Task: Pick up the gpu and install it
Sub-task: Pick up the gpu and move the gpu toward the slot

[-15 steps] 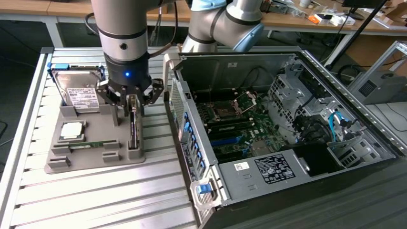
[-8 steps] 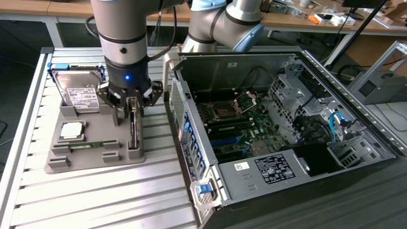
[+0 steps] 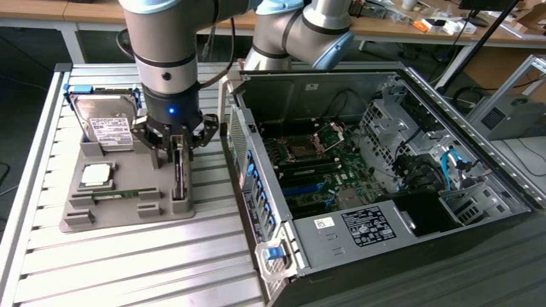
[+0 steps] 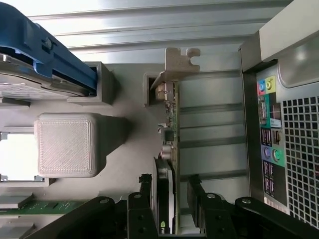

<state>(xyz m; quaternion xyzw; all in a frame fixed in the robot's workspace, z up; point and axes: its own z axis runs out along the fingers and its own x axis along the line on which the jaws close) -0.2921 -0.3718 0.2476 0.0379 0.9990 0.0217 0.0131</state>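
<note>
Small parts stick out from the card (image 4: 169, 144) toward its bracket, so my gripper should next grab the card by its flat-sided fan end (image 4: 166, 199).
The gpu (image 3: 178, 177) stands on its edge in a slot of the grey holder tray (image 3: 119, 220), on the exterior view's left. In the wrist view it is a thin card (image 4: 169, 144) seen edge-on, with its silver end bracket (image 4: 178, 63) at the far end. My gripper (image 3: 175, 146) hangs straight down over the card. It is open, and its two black fingers (image 4: 145, 185) straddle the card's fan end, one on each side. A gap shows between the card and the finger on the computer-case side.
A silver hard drive (image 3: 107, 121) with a blue bracket, a processor (image 3: 96, 174) and a green memory stick (image 3: 124, 192) share the tray. The open computer case (image 3: 375, 179) lies close on the exterior view's right, its port panel (image 4: 269, 144) facing the tray. A ribbed metal table (image 3: 137, 268) lies below.
</note>
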